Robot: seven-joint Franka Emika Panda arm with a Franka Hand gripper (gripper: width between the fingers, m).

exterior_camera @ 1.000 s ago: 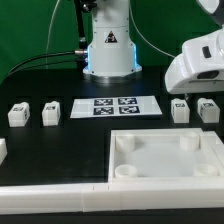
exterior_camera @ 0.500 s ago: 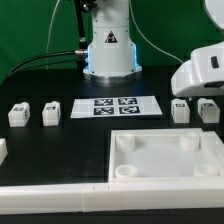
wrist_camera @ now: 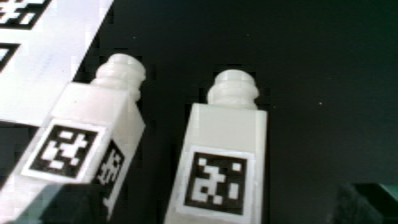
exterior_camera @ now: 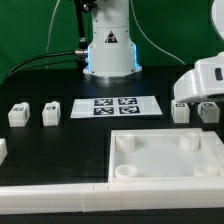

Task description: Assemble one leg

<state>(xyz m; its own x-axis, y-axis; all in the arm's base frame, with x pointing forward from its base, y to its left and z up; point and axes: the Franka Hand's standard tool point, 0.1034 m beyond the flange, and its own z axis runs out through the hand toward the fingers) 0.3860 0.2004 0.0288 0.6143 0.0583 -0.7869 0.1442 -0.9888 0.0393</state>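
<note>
The robot's gripper should grab the leg next by its tagged body (exterior_camera: 209, 112) (wrist_camera: 217, 180), so the leg's peg stays free to go into the white tray's corner socket.
Four legs lie on the black table: two at the exterior view's left (exterior_camera: 17, 114) (exterior_camera: 51, 113) and two at its right (exterior_camera: 180, 111) (exterior_camera: 208, 112). Each is a small white block with a tag. The arm's white hand hangs low just above the right pair, and my gripper (exterior_camera: 203, 98) is mostly hidden under it. In the wrist view the two right legs (wrist_camera: 80, 135) (wrist_camera: 224, 150) lie close below, pegs pointing away. Dark fingertips (wrist_camera: 374, 205) show at the frame's edges, wide apart, with the tagged leg between them; nothing is held.
The large white tray (exterior_camera: 118, 172) with round corner sockets sits in front. The marker board (exterior_camera: 112, 106) lies mid-table, and its corner shows in the wrist view (wrist_camera: 32, 30). The robot base (exterior_camera: 108, 50) stands behind. A white bar (exterior_camera: 50, 198) runs along the front edge.
The white hand has come down and slightly toward the exterior view's right, from above the right pair of legs to just over them. The legs and tray have not moved.
</note>
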